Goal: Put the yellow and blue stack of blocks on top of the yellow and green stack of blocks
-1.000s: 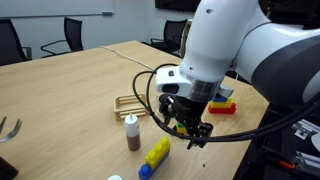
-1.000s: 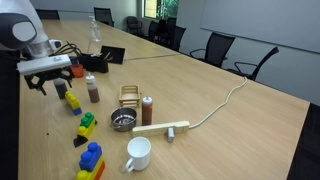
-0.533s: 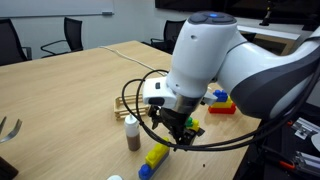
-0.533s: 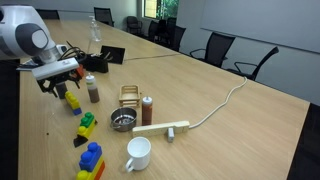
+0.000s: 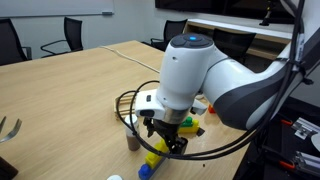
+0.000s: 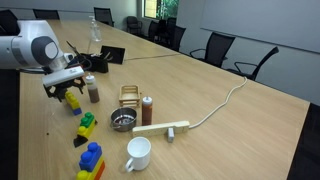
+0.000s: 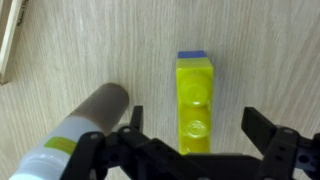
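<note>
I need to lower my gripper before I close it on the stack. The stack is between my fingers, but they are still above its studded yellow top (image 5: 156,152) (image 7: 195,112).
The yellow and blue stack (image 7: 194,95) lies flat on the wooden table, its blue end pointing away from me in the wrist view. It also shows in both exterior views (image 5: 153,159) (image 6: 73,102). My gripper (image 7: 196,130) is open, and its two fingers straddle the near yellow end of the stack without touching it. In both exterior views the gripper (image 5: 165,141) (image 6: 66,92) hangs low over the stack. The yellow and green stack (image 6: 86,125) sits apart, closer to the table's edge; in an exterior view it (image 5: 188,124) peeks out behind the arm.
A brown-bottomed bottle (image 7: 80,130) (image 6: 92,90) stands close beside the stack. A red-based stack (image 6: 90,160), a white mug (image 6: 138,153), a metal bowl (image 6: 122,121), a wooden rack (image 6: 130,93), a second bottle (image 6: 147,110) and a white power strip (image 6: 162,128) lie further along the table.
The arm has come down and shifted over the yellow and blue stack, so the open fingers now sit on either side of it. The blocks have not moved.
</note>
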Robot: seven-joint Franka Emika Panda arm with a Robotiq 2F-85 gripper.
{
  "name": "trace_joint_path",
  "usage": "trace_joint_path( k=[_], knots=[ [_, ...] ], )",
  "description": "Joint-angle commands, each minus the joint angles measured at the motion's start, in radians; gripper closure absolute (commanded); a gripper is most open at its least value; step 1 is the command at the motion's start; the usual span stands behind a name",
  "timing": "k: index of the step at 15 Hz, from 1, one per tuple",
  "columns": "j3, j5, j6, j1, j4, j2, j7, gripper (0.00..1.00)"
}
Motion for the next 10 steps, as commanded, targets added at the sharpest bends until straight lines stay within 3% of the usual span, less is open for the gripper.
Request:
trace_joint_path(
  k=[1, 5, 6, 7, 10],
  knots=[
    [0.013, -0.011, -0.006, -0.020, 0.012, 0.030, -0.001, 0.00],
    [0.020, -0.008, -0.009, -0.028, 0.020, 0.060, -0.012, 0.02],
    [0.021, -0.008, -0.010, -0.028, 0.022, 0.065, -0.013, 0.07],
    [0.018, -0.012, -0.005, -0.026, 0.023, 0.069, -0.011, 0.27],
    [0.012, -0.018, -0.004, -0.023, 0.020, 0.062, -0.004, 0.44]
  ],
)
